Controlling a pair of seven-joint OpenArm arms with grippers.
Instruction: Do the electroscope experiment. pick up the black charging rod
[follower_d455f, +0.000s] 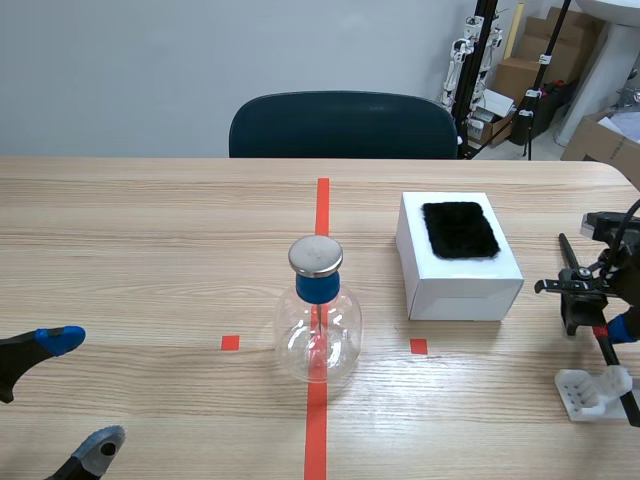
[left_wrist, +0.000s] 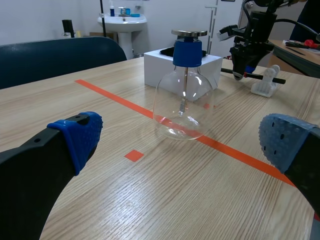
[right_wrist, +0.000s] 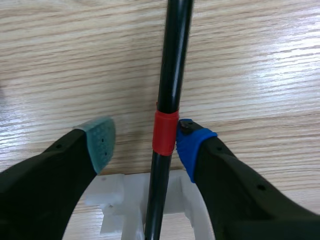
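Note:
The black charging rod (right_wrist: 174, 60) needs to be picked up for the electroscope experiment, so my right gripper should next grab the rod by its red band (right_wrist: 165, 132).
The black charging rod (right_wrist: 171, 70) has a red band (right_wrist: 165, 132) and lies with its near end on a small white stand (right_wrist: 122, 197). My right gripper (right_wrist: 146, 139) is open and straddles the rod at the band. Its blue pad (right_wrist: 192, 142) touches the band, while the grey-green pad (right_wrist: 101, 140) stands a gap away. At the table's right edge the rod (follower_d455f: 583, 283) runs under the right gripper (follower_d455f: 598, 322) to the stand (follower_d455f: 590, 390). My left gripper (follower_d455f: 80, 392) hangs open at the near left with nothing in it.
A glass electroscope flask (follower_d455f: 318, 325) with a blue neck and metal cap stands on the red centre line. A white box (follower_d455f: 460, 285) carrying a black fur pad (follower_d455f: 460, 228) sits right of it. A dark chair (follower_d455f: 345, 125) stands behind the table.

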